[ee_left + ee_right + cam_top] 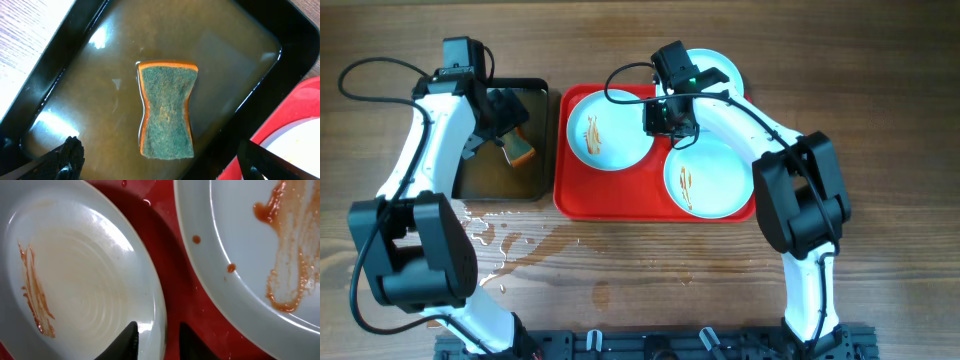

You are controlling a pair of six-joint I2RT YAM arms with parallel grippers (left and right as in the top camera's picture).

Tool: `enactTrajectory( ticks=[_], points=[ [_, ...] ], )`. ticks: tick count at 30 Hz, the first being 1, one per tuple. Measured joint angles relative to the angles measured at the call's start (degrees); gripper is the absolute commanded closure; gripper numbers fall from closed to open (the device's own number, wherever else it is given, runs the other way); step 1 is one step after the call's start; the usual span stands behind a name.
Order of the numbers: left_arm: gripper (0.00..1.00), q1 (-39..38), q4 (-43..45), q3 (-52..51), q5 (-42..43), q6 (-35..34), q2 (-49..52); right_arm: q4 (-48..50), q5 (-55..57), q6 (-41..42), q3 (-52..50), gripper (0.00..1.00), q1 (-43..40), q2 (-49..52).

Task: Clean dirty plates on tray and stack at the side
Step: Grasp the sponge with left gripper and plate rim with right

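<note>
The left gripper pinches the sponge across its narrow middle (515,145) (166,110) from the green side next, leaving the sponge's orange bottom free to wipe plates.
Three plates lie on the red tray (620,195). The left plate (605,135) (75,280) has thin orange-brown streaks, and the right plate (710,180) (250,245) has a larger sauce smear. A third plate (722,68) rests on the tray's back right part, over its back edge, partly hidden by the right arm. My right gripper (670,118) (158,326) straddles the left plate's right rim, slightly open, with red tray showing between the rim and the outer finger. My left gripper (505,115) (159,145) hangs wide open over a green-and-orange sponge (166,110).
The sponge lies in brownish water in a black pan (485,180) (50,75) left of the tray. Water drops and puddles (495,235) spread over the wooden table in front of the pan.
</note>
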Motion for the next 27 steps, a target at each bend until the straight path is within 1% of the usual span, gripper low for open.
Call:
enactTrajectory(
  ticks=[1,2,3,4,5,7,9,10,11,12,13,15,16,17,19,20,22,23,24,27],
  points=[
    [0.04,0.0,0.39,0.0,0.0,0.0,0.26,0.83,0.0,0.04,0.0,0.78,0.02,0.35],
    [0.04,0.0,0.72,0.0,0.0,0.0,0.26,1.42,-0.02,0.13,0.0,0.83,0.04,0.9],
    [0.04,0.0,0.87,0.0,0.0,-0.02,0.26,1.73,-0.02,0.31,0.0,0.86,0.04,1.57],
    [0.04,0.0,0.96,0.0,0.0,0.0,0.26,2.21,-0.26,0.66,0.0,0.93,0.02,2.21],
    [0.04,0.0,1.07,0.0,-0.02,0.0,0.26,2.49,-0.33,0.92,0.0,0.96,0.02,2.34],
    [0.05,0.0,1.29,0.0,-0.04,-0.02,0.44,2.95,-0.48,1.2,0.0,0.96,0.09,2.51],
    [0.13,0.0,1.46,0.0,-0.02,-0.02,1.11,3.04,-0.55,1.36,0.0,0.96,0.09,2.51],
    [0.23,0.0,1.55,0.0,-0.02,-0.07,1.66,3.06,-0.61,1.57,0.0,0.96,0.09,2.51],
    [0.35,0.0,1.7,0.0,-0.04,-0.26,2.25,3.06,-0.66,1.6,0.0,0.96,0.09,2.51],
    [0.43,0.0,1.9,0.0,-0.02,-0.55,2.58,3.17,-0.68,1.75,0.0,0.96,0.09,2.51],
    [0.44,0.0,2.19,0.0,-0.07,-0.7,2.75,3.28,-0.7,1.81,0.0,0.96,0.13,2.51],
    [0.43,0.0,2.45,0.0,-0.11,-1.49,2.95,3.28,-0.7,1.99,0.0,0.96,0.13,2.51],
    [0.44,0.0,2.75,0.0,-0.02,-1.75,3.15,3.28,-0.7,1.99,0.0,0.96,0.13,2.51],
    [0.5,0.0,3.39,0.0,0.31,-1.84,3.56,3.3,-0.72,1.99,0.0,0.96,0.13,2.51],
    [0.71,0.0,4.5,0.02,1.2,-2.08,6.29,3.3,-0.72,1.99,0.0,0.96,0.13,2.51],
    [0.77,0.0,4.66,0.02,1.38,-1.92,7.5,3.3,-0.72,1.99,0.0,0.96,0.13,2.51],
    [0.79,0.0,5.49,0.0,1.79,-1.53,10.6,3.3,-0.72,2.01,0.0,0.96,0.13,2.51],
    [0.84,0.0,5.81,0.0,2.05,-1.29,11.34,3.34,-0.72,1.99,0.0,0.95,0.13,2.51],
    [0.96,0.0,5.97,0.02,2.23,-1.25,11.39,3.5,-0.76,2.01,0.0,0.95,0.13,2.51],
    [0.96,0.0,6.34,0.02,2.45,-0.94,11.54,3.65,-0.92,2.01,0.0,0.95,0.15,2.54]
  ],
)
